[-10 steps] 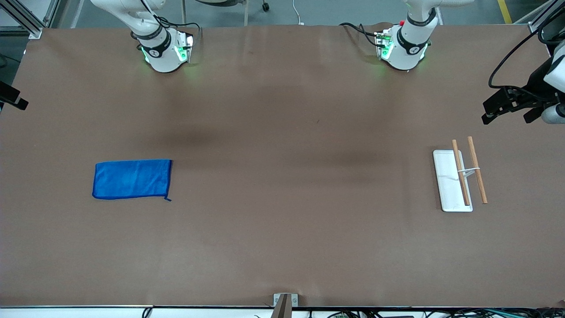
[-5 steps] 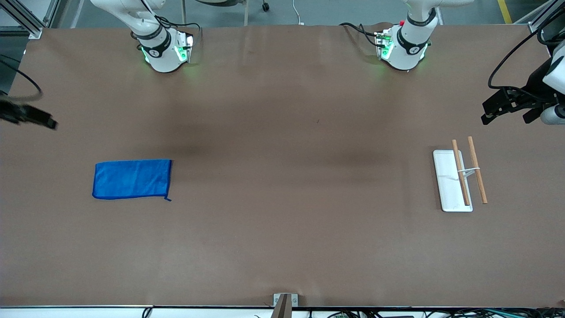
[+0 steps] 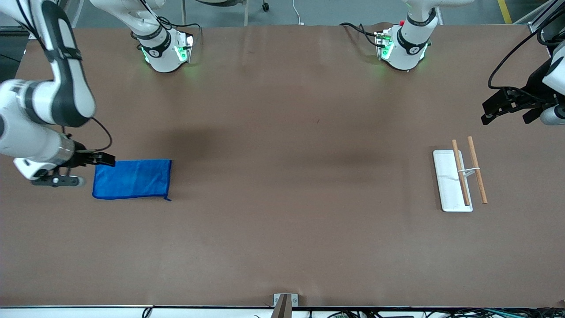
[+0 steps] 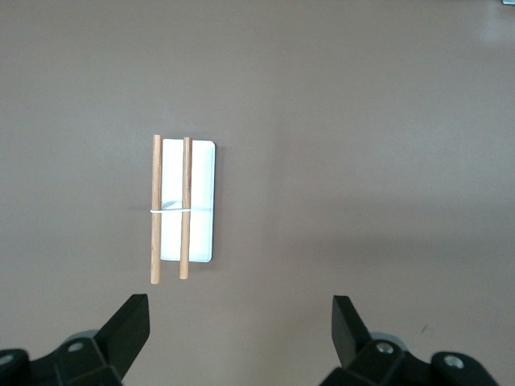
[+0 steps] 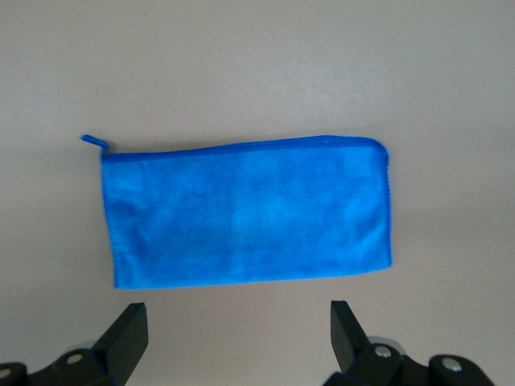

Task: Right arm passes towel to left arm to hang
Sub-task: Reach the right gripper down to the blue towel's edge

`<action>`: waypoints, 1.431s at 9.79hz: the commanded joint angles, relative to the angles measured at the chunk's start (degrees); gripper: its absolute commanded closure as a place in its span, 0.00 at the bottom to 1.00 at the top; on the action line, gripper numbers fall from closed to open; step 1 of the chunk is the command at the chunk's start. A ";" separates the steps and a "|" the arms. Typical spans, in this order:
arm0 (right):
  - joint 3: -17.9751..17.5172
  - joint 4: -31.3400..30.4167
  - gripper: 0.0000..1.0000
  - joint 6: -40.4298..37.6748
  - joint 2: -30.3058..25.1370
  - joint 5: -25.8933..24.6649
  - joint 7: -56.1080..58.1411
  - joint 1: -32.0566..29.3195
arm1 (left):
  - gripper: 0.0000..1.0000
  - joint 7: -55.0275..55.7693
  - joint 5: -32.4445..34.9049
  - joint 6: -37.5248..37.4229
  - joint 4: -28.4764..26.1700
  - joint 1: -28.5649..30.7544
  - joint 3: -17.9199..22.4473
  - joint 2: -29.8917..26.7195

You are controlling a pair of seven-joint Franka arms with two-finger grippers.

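The robot's right gripper should next grab the towel by its long folded edge (image 3: 141, 161), so that the towel's hanging loop (image 3: 167, 198) stays free for the left arm.
The towel (image 3: 131, 179), a bright blue cloth, lies flat on the brown table toward the right arm's end; it also shows in the right wrist view (image 5: 249, 213). My right gripper (image 3: 105, 159) is open and empty, over the table at the towel's long edge. In the right wrist view the gripper (image 5: 237, 330) has bare table between its fingers and the towel just ahead of them. My left gripper (image 3: 505, 115) is open and empty. It waits in the air at the left arm's end of the table, with bare table under it in the left wrist view (image 4: 240, 322).
A white rack base with two wooden rods (image 3: 461, 177) stands at the left arm's end of the table, also in the left wrist view (image 4: 183, 203). A metal bracket (image 3: 284, 301) sits at the table edge nearest the front camera. Both arm bases stand along the top.
My right arm has swung in from the table's end and brought its gripper to the towel's long edge. The towel and the left arm have not moved.
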State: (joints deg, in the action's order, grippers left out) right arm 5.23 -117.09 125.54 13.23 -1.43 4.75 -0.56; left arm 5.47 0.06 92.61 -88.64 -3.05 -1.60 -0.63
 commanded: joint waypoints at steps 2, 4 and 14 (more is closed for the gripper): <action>-0.14 -8.76 0.00 17.42 5.73 -1.03 2.02 -1.11 | 0.00 0.42 1.17 -0.50 -1.19 0.15 -0.24 0.54; -0.40 -9.64 0.00 21.14 8.99 -0.95 2.37 -1.11 | 0.00 0.42 1.17 -0.50 -1.19 0.06 -0.24 0.63; -1.37 -10.44 0.87 28.53 12.87 -0.51 4.66 -3.04 | 0.00 0.50 1.17 -0.50 -1.28 0.06 -0.24 0.71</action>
State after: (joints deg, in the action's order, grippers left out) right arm 4.77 -126.63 152.99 25.73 -1.44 9.22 -2.24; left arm 5.48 0.06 92.61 -88.68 -3.03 -1.59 -0.49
